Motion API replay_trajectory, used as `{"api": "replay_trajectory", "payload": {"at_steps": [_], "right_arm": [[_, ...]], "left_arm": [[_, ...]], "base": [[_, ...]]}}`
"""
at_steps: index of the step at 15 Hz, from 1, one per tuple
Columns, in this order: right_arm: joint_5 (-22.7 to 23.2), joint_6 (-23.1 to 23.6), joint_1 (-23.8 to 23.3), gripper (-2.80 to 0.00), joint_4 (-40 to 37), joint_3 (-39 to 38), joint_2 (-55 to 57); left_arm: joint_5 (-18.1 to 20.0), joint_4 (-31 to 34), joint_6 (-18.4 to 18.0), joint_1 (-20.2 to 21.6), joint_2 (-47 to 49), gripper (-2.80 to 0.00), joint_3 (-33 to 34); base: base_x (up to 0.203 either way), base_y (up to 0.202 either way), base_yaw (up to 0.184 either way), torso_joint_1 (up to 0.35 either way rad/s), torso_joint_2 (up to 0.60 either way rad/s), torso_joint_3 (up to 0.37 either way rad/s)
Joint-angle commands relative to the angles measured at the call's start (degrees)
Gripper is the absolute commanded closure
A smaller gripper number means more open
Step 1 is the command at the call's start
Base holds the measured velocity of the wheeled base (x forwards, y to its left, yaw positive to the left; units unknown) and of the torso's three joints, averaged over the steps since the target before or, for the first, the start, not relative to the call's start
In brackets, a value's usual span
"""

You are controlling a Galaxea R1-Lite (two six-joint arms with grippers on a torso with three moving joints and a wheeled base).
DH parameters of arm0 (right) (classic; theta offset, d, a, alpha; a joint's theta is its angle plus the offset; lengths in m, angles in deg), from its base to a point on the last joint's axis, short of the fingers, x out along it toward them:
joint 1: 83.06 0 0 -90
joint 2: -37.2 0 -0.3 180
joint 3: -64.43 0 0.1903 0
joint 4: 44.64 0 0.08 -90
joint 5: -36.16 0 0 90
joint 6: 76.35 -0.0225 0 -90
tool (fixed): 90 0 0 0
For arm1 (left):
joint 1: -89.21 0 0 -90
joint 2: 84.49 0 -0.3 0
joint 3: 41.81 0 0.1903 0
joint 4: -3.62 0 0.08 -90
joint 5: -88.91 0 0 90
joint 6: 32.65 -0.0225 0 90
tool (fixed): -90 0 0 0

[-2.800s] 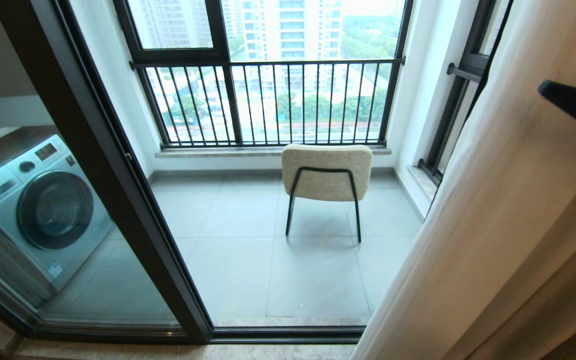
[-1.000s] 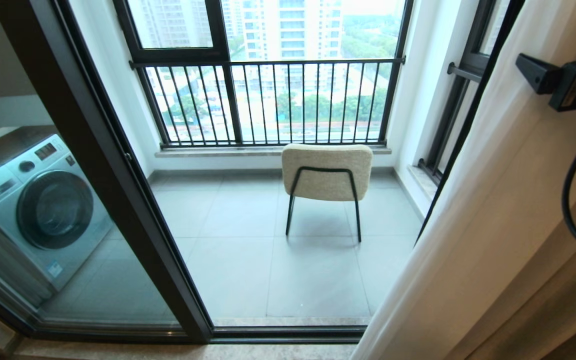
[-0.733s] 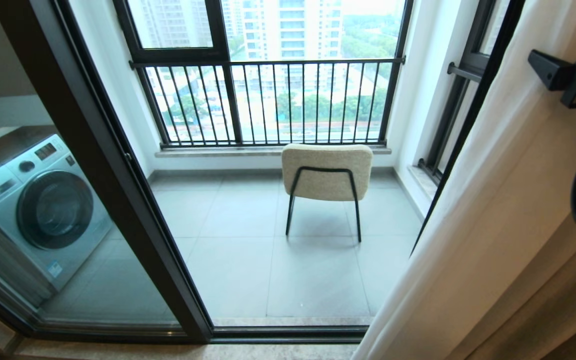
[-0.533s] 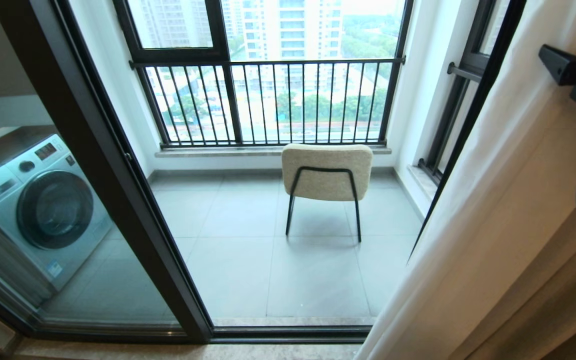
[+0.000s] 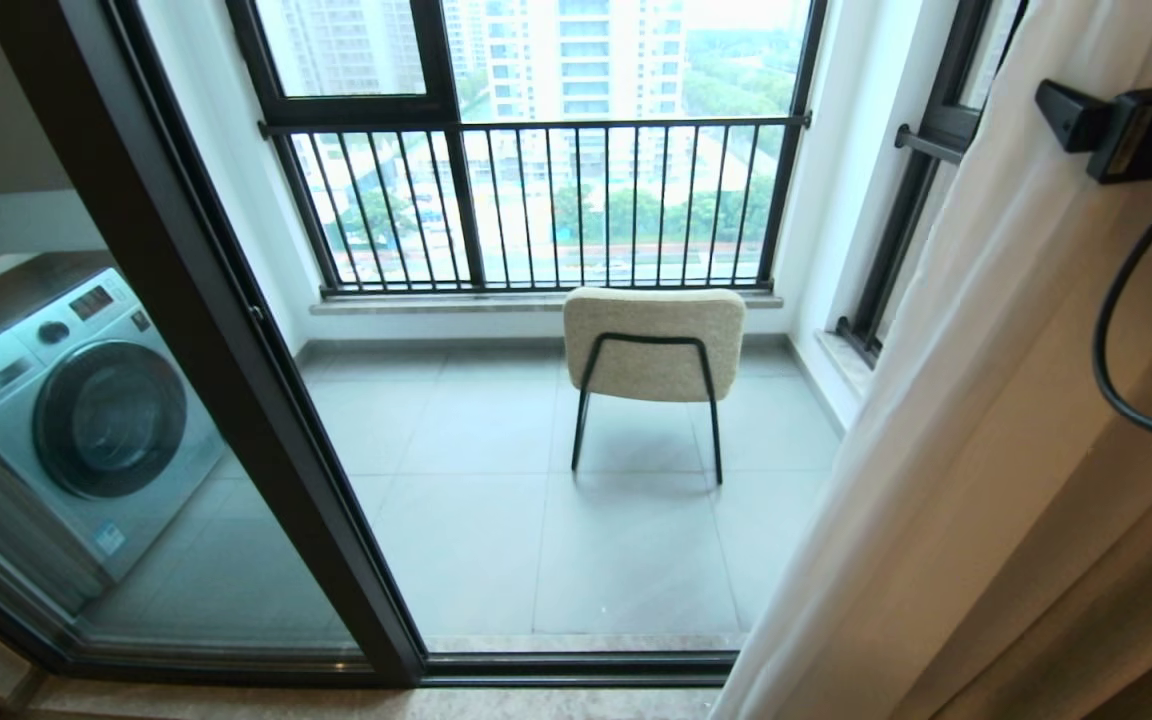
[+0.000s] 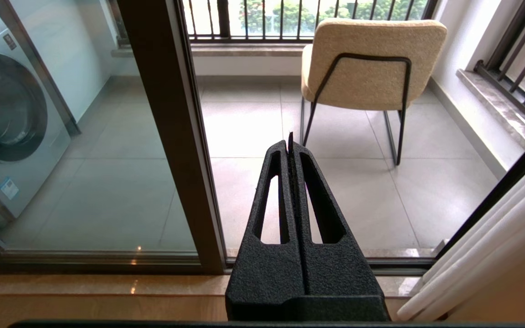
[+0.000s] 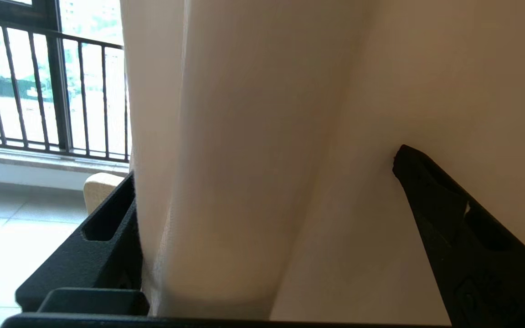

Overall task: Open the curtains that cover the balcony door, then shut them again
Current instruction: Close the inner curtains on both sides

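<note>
The sheer white curtains need to be drawn across the balcony door, so the robot's right gripper next needs to grip their bunched edge fold.
The sheer white curtains hang bunched at the right side of the opening. The balcony door, glass in a black frame, stands at the left. My right gripper is open, high at the right. A thick fold of the curtains lies between its two fingers. In the head view only one of its black fingers shows in front of the fabric. My left gripper is shut on nothing and sits low, pointing at the balcony floor.
A beige chair stands on the balcony tiles before the black-barred railing window. A washing machine shows behind the door glass. Thicker beige drapes hang behind the sheer fabric. A black cable loops from my right wrist.
My right gripper drifted right, then swung back left. The curtains' edge has come a little leftward over the black frame at the right. The left arm has not moved.
</note>
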Motion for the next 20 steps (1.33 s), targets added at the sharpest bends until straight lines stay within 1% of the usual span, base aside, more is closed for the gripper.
{"api": "replay_trajectory", "payload": {"at_steps": [1, 2, 4, 6, 9, 12, 20], "right_arm": [[0.01, 0.1, -0.19, -2.8, 0.25, 0.56, 2.05], [0.21, -0.37, -0.14, -2.8, 0.35, 0.49, 2.41], [1.74, -2.32, -0.22, -2.8, 3.93, 0.56, 3.72], [3.43, -2.54, -0.23, -2.8, 5.25, 0.56, 4.47], [3.61, -2.45, -0.23, -2.8, 5.7, 1.04, 6.02], [3.62, -2.45, -0.23, -2.8, 8.25, 2.75, 8.43], [3.44, -1.75, -0.22, -2.8, 9.77, 4.6, 11.35]], "left_arm": [[-0.05, -0.02, 0.03, 0.01, -0.01, 0.0, 0.0], [-0.05, -0.02, 0.03, 0.01, -0.01, 0.0, 0.0], [-0.05, -0.02, 0.03, 0.01, -0.01, 0.0, -0.01], [-0.05, -0.02, 0.03, 0.01, -0.01, 0.0, 0.0], [-0.05, -0.02, 0.11, 0.01, -0.01, 0.0, 0.0], [-0.05, -0.02, 0.05, 0.01, -0.01, 0.0, 0.0], [0.04, -0.02, 0.03, 0.01, -0.01, 0.0, 0.0]], "base": [[0.0, 0.0, 0.0, 0.0, 0.0, 0.0], [0.0, 0.0, 0.0, 0.0, 0.0, 0.0], [0.0, 0.0, 0.0, 0.0, 0.0, 0.0], [0.0, 0.0, 0.0, 0.0, 0.0, 0.0], [0.0, 0.0, 0.0, 0.0, 0.0, 0.0], [0.0, 0.0, 0.0, 0.0, 0.0, 0.0], [0.0, 0.0, 0.0, 0.0, 0.0, 0.0]]}}
